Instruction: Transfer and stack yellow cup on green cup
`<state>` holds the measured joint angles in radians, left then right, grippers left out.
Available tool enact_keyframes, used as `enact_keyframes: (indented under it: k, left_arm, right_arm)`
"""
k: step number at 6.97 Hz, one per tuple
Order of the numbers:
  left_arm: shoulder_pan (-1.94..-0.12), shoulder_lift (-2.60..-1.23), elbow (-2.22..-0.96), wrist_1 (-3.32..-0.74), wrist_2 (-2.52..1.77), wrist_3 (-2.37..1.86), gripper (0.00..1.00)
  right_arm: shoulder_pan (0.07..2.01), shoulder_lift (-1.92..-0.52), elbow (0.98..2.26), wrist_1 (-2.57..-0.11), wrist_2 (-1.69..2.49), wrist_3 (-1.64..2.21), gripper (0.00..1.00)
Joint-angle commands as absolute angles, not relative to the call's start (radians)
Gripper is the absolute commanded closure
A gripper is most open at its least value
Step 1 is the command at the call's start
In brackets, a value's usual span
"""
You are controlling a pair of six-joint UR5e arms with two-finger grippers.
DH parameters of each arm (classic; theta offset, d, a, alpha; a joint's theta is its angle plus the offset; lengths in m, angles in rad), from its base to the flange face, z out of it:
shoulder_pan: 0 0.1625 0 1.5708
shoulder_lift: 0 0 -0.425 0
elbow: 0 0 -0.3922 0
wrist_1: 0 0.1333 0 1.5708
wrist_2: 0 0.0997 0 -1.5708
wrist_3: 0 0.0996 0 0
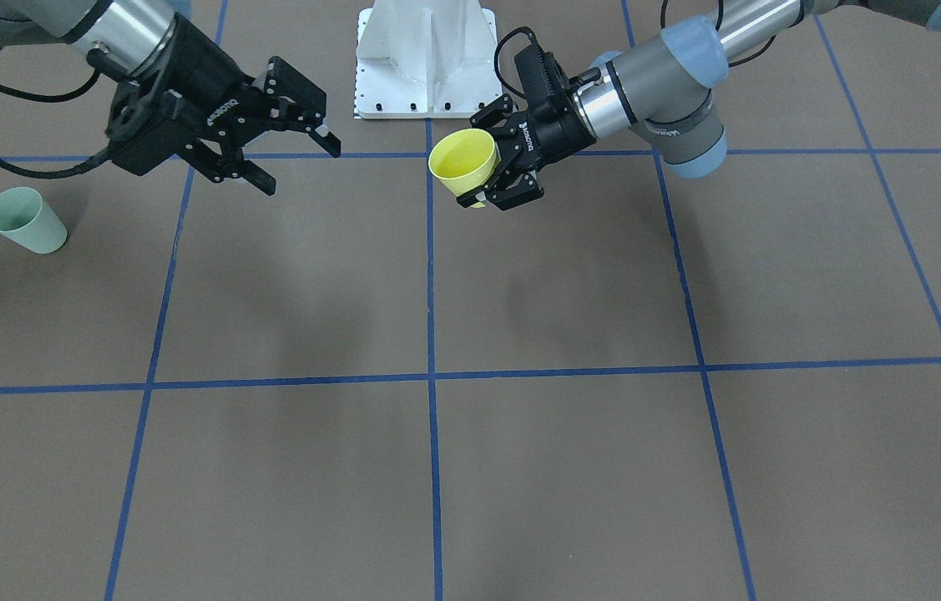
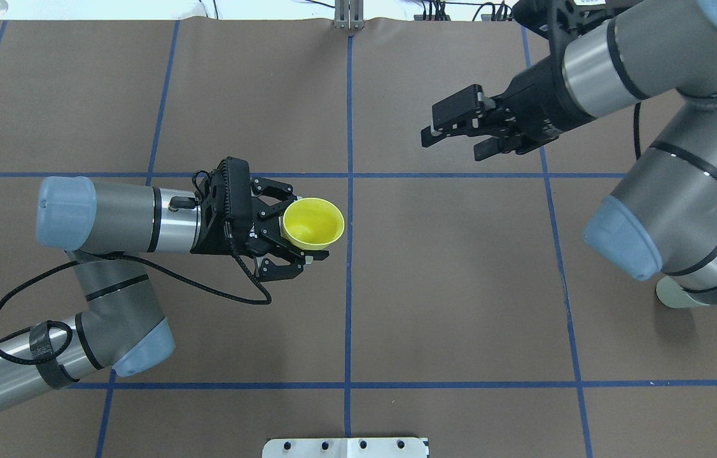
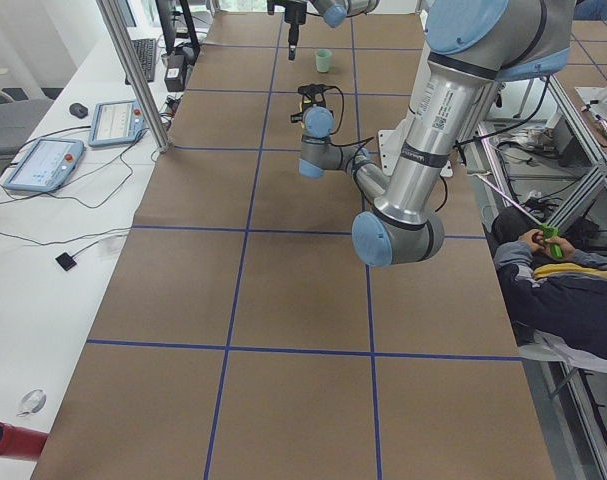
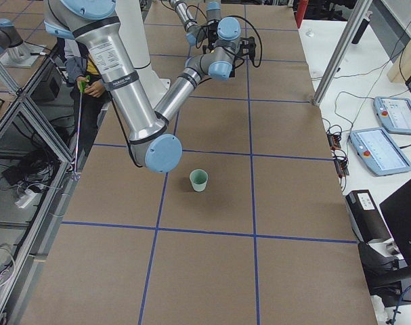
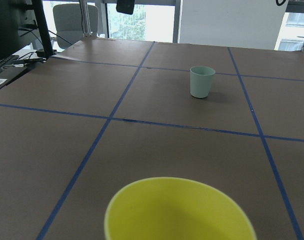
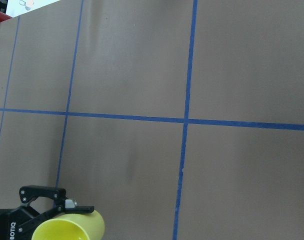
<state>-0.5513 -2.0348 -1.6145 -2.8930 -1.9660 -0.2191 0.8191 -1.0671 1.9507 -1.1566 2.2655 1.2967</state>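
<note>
I need to stack the yellow cup on the green cup [image 1: 26, 219], so next my right gripper needs to grab the yellow cup by its rim [image 1: 458, 136].
My left gripper [image 1: 483, 164] is shut on the yellow cup [image 1: 463, 162] and holds it in the air near the table's middle line, tilted with its mouth upward. The overhead view shows the cup [image 2: 313, 222] between the fingers of that gripper [image 2: 307, 224], and the cup's rim fills the bottom of the left wrist view [image 5: 179, 210]. The green cup [image 1: 26, 219] stands upright on the table on my right side, partly hidden behind my right arm in the overhead view [image 2: 673, 294]. My right gripper [image 2: 455, 135] is open and empty, in the air, well apart from both cups.
The white robot base plate [image 1: 427, 58] sits at the table's near middle edge. Blue tape lines divide the brown table [image 1: 570, 467] into squares. A seated operator [image 3: 563, 280] is beside the table, and tablets [image 3: 43, 160] lie on the side desk.
</note>
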Motion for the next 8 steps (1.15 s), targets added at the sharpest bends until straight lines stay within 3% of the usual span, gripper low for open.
enact_keyframes:
  k: [1, 8]
  left_arm:
    - [-0.546, -2.034, -1.617, -2.907, -1.962, -0.222, 0.78]
    - [-0.545, -2.034, -1.617, -2.921, -1.962, -0.222, 0.71]
  right_arm:
    - [0.746, -0.993, 1.933, -1.254, 2.221, 1.353, 0.01]
    - [0.598, -0.937, 1.87, -1.298, 2.129, 1.325, 0.01]
